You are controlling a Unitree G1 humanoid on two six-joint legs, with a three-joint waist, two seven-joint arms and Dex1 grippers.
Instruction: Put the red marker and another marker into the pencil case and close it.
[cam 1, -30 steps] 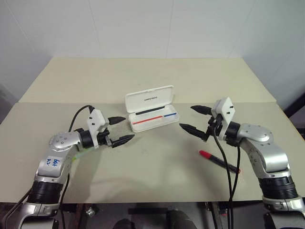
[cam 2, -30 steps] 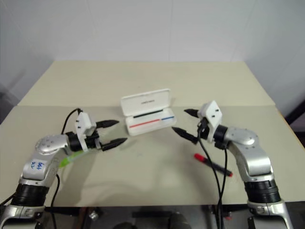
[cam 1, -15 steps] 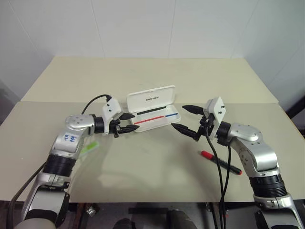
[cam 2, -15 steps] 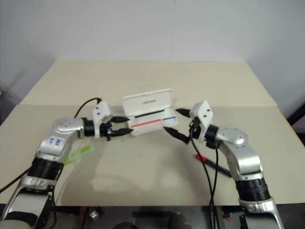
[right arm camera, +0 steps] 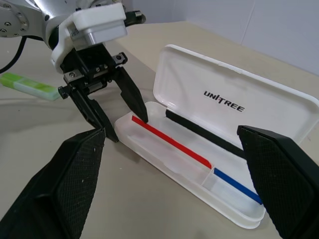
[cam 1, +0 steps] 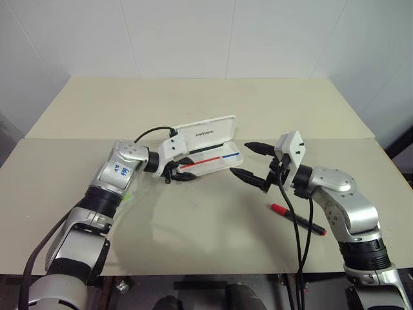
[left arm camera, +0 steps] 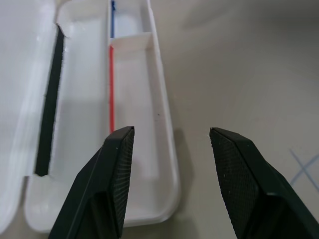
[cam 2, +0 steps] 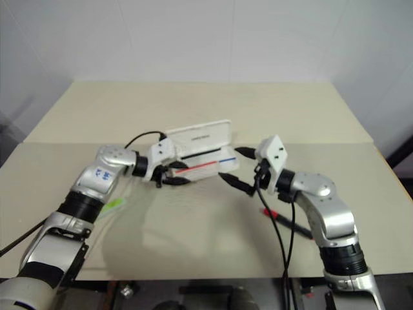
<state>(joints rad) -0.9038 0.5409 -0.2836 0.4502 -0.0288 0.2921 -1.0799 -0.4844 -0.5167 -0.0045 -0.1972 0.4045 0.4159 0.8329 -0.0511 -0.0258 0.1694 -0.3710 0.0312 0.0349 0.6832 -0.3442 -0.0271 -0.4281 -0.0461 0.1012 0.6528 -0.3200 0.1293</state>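
Note:
The pencil case's open tray (left arm camera: 84,109) is wider than the gap between the robot's fingers, so the left gripper needs to grab the pencil case by its thin front side (left arm camera: 171,154) next.
The white pencil case (cam 1: 227,163) lies open at mid-table, its lid (cam 1: 203,134) tilted back, with red and blue stripes in the tray. My left gripper (cam 1: 181,173) is open at the case's left end. One finger (right arm camera: 134,99) is over the tray and the other (right arm camera: 94,117) is outside the front wall (left arm camera: 162,99). My right gripper (cam 1: 240,159) hovers open just off the case's right end, holding nothing. The red marker (cam 1: 297,218) lies on the table below my right forearm. The lime-green marker (cam 2: 110,206) lies by my left arm, partly hidden.
A seam (cam 1: 58,138) crosses the beige table behind the case, and a white wall stands beyond the far edge. A black cable (cam 1: 303,239) hangs from my right wrist over the red marker. A faint blue pen cross (left arm camera: 304,169) marks the table near the left gripper.
My left gripper has swung right from the table's left part to the case's left end, and its fingers have narrowed. The right gripper has edged slightly toward the case and stays wide open.

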